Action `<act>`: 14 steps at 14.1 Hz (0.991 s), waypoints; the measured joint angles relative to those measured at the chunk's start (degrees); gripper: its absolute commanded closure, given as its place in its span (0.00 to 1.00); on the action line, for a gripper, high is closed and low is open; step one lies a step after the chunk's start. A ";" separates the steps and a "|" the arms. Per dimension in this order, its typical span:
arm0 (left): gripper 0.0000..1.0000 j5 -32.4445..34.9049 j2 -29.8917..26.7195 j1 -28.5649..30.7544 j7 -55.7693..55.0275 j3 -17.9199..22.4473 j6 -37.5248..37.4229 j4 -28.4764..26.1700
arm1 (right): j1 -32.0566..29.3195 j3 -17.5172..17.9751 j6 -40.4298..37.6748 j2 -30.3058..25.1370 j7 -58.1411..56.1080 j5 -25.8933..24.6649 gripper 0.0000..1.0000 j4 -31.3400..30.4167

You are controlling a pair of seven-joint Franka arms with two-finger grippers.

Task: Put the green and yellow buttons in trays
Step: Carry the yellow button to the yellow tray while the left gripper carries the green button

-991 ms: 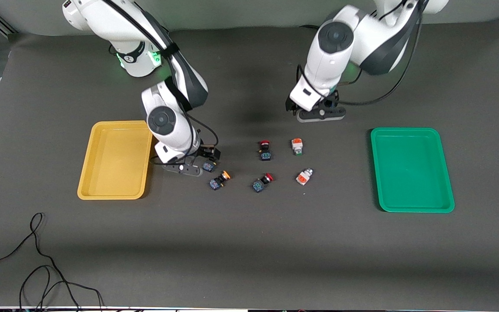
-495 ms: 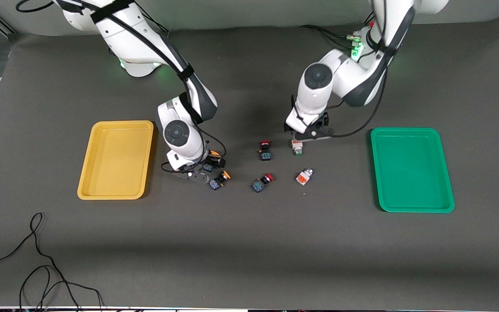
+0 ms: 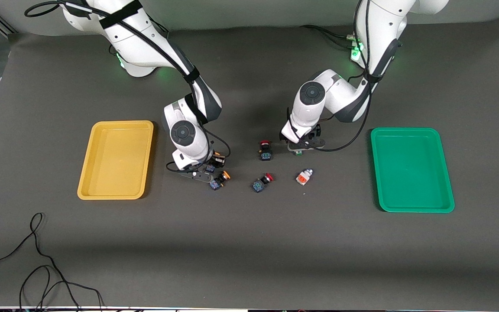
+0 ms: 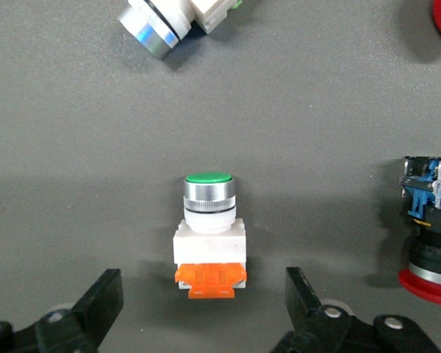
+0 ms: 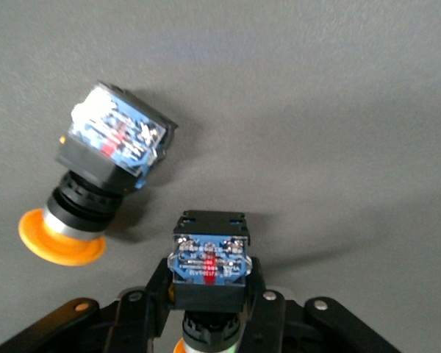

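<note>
My left gripper should close on the white housing point(image 4: 209, 244) by the orange terminal block point(image 4: 210, 279) now. Its fingers are on either side of the housing. Closing now would hold it.
My right gripper point(image 3: 209, 170) point(image 5: 209, 294) is low at the table and shut on the black-blue body of a yellow button point(image 5: 208, 266). Another yellow button point(image 3: 219, 179) point(image 5: 106, 176) lies on its side just beside it. The yellow tray point(image 3: 115, 160) sits toward the right arm's end. My left gripper point(image 3: 300, 147) point(image 4: 203, 285) is open, its fingers point(image 4: 103, 301) standing on either side of a green button point(image 4: 208, 235) without touching it. A second green button point(image 3: 304, 176) point(image 4: 169, 22) lies nearer the front camera. The green tray point(image 3: 412, 169) lies toward the left arm's end.
Two red-capped switches point(image 3: 265, 150) point(image 3: 261, 182) lie between the two grippers; one point(image 4: 430, 243) is close beside my left gripper. A black cable point(image 3: 37, 260) loops near the front edge at the right arm's end.
My right gripper has closed on the yellow button after shifting slightly toward the front camera. My left arm came down from above the table until its open fingers straddle the green button.
</note>
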 measured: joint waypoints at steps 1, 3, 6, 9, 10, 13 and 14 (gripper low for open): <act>0.40 0.00 0.44 0.00 0.00 0.03 0.00 0.50 | -0.01 -0.45 -1.05 -0.65 0.00 0.00 1.00 0.22; 0.65 0.02 1.59 0.01 0.00 0.15 0.00 1.59 | 0.00 -3.26 -9.46 -3.83 -1.07 0.00 1.00 2.00; 0.78 0.08 2.38 0.09 0.00 0.42 -0.04 2.35 | -0.20 -11.06 -29.35 -11.63 -10.84 0.00 1.00 7.45; 0.78 0.09 2.17 0.76 0.00 0.66 -0.37 3.39 | -0.64 -19.74 -42.56 -17.95 -21.97 0.84 1.00 11.35; 0.78 0.11 1.66 1.59 0.00 0.69 -2.11 4.61 | -0.70 -21.90 -44.34 -19.42 -24.96 0.92 1.00 11.33; 0.78 -2.06 -2.43 5.14 2.61 0.65 -18.30 12.90 | -0.79 -27.92 -46.06 -20.48 -34.11 0.95 1.00 8.86; 0.78 -4.82 -4.11 6.33 5.80 0.68 -24.35 16.49 | -0.86 -29.61 -45.99 -20.22 -36.31 0.96 1.00 7.42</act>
